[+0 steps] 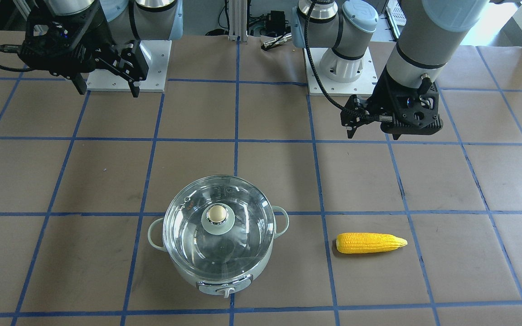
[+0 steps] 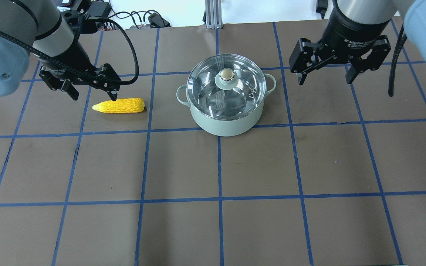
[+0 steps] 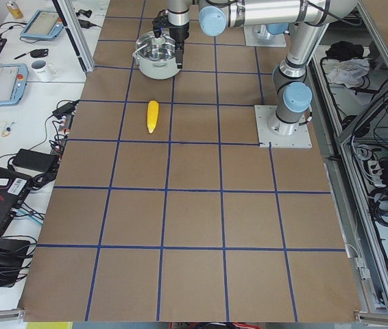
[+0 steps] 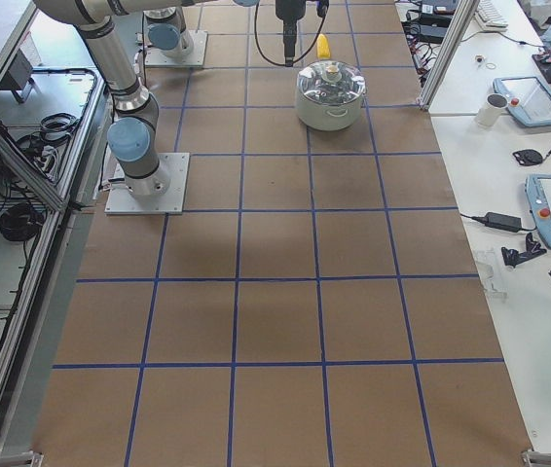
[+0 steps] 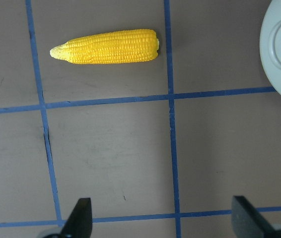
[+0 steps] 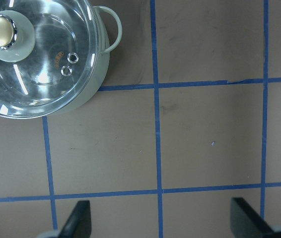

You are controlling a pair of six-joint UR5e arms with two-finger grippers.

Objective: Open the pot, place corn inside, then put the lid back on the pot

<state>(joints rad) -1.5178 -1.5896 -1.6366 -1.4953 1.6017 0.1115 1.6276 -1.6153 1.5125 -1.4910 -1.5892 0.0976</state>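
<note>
I need to grab the glass lid by its beige knob (image 1: 216, 213) with my right gripper next, to open the pot for the corn (image 1: 370, 242).
The pale mint-green pot (image 2: 224, 125) stands on the table with its clear glass lid (image 2: 213, 96) shut on it, beige knob (image 2: 227, 75) on top. It also shows in the front view (image 1: 218, 285). The yellow corn (image 2: 118, 105) lies flat on the table, apart from the pot, on the robot's left. My left gripper (image 2: 94, 96) is open and empty, held above the table just behind the corn (image 5: 108, 46). My right gripper (image 2: 325, 81) is open and empty, held high beside the pot on the robot's right. The lid (image 6: 46, 74) sits at the top left of the right wrist view.
The table is brown paper with a blue tape grid (image 2: 218, 166). The arm base plates (image 1: 338, 74) stand at the robot's side. Side benches with tablets and cables (image 3: 2, 82) lie along the table's long sides.
</note>
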